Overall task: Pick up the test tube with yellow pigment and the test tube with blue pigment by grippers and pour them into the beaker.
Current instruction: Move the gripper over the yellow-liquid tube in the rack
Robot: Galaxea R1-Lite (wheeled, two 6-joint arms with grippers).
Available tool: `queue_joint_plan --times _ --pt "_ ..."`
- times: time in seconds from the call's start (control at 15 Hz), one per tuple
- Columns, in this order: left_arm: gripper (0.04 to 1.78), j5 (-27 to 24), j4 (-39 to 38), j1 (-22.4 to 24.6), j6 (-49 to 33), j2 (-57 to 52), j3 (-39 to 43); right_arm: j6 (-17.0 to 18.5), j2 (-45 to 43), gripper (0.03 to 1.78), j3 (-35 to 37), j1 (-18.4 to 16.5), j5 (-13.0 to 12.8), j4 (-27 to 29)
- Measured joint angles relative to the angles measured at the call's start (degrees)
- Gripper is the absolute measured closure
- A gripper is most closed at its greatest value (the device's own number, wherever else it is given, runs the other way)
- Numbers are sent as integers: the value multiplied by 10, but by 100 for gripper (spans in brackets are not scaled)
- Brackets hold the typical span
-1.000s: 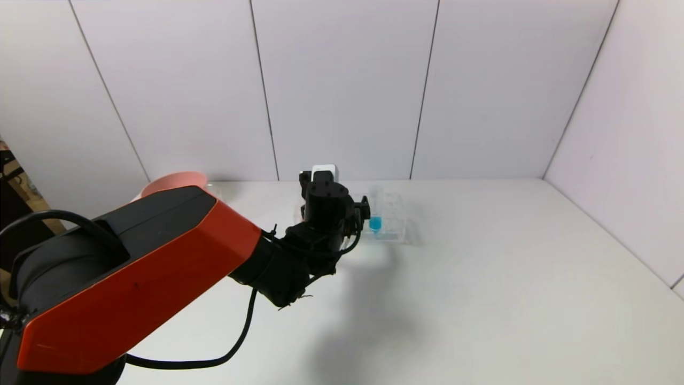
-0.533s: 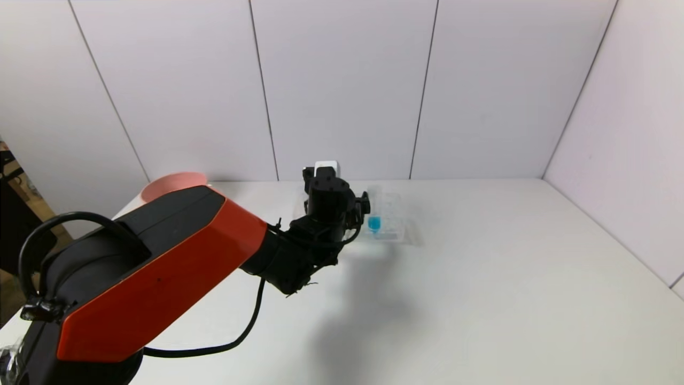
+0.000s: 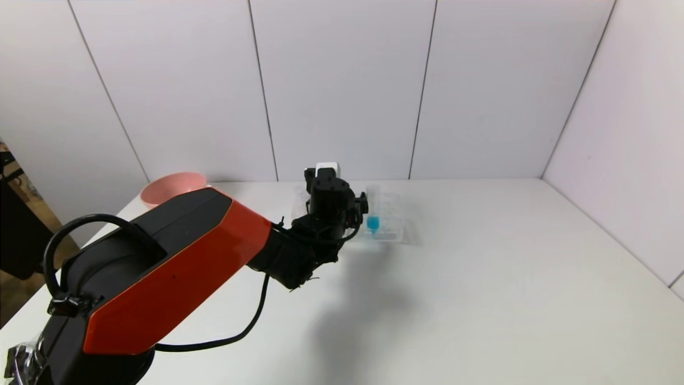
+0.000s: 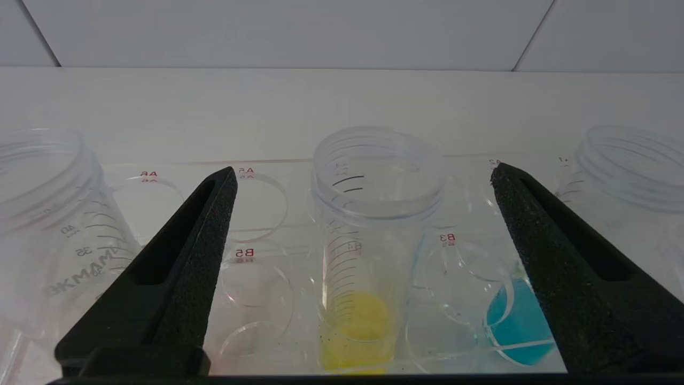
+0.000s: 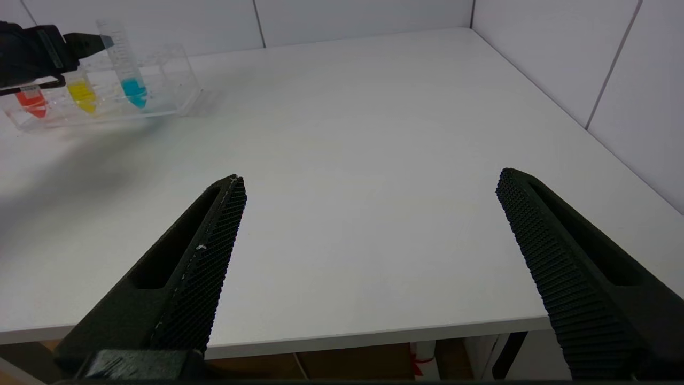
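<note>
My left gripper grabs the test tube with yellow pigment by its upper part below its rim (image 4: 375, 247) next, since the rack (image 4: 256, 289) encloses the tube's lower half.
The test tube with yellow pigment (image 4: 357, 315) stands upright in a clear rack (image 3: 393, 222) at the back of the table. My left gripper (image 4: 364, 174) is open, one finger on each side of this tube's upper part, not touching it. The test tube with blue pigment (image 4: 518, 326) stands two slots over, partly behind a finger (image 4: 566, 267); it also shows in the head view (image 3: 373, 223). The right wrist view shows both tubes, yellow (image 5: 82, 93) and blue (image 5: 132, 88). My right gripper (image 5: 368, 182) hangs open over the table's near edge, holding nothing. The beaker is out of view.
A pink bowl (image 3: 171, 187) sits at the back left, partly behind my left arm (image 3: 176, 262). A tube with red liquid (image 5: 33, 102) stands in the same rack beside the yellow one. White wall panels close the back and right sides.
My left arm has reached a little farther toward the rack, uncovering more of the pink bowl. The tubes have not moved.
</note>
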Motion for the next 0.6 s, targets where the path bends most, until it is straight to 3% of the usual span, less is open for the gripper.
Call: queue_joint_plan --times 0.6 --pt "20 0 20 7 0 26 -33 0 0 10 0 0 0 0"
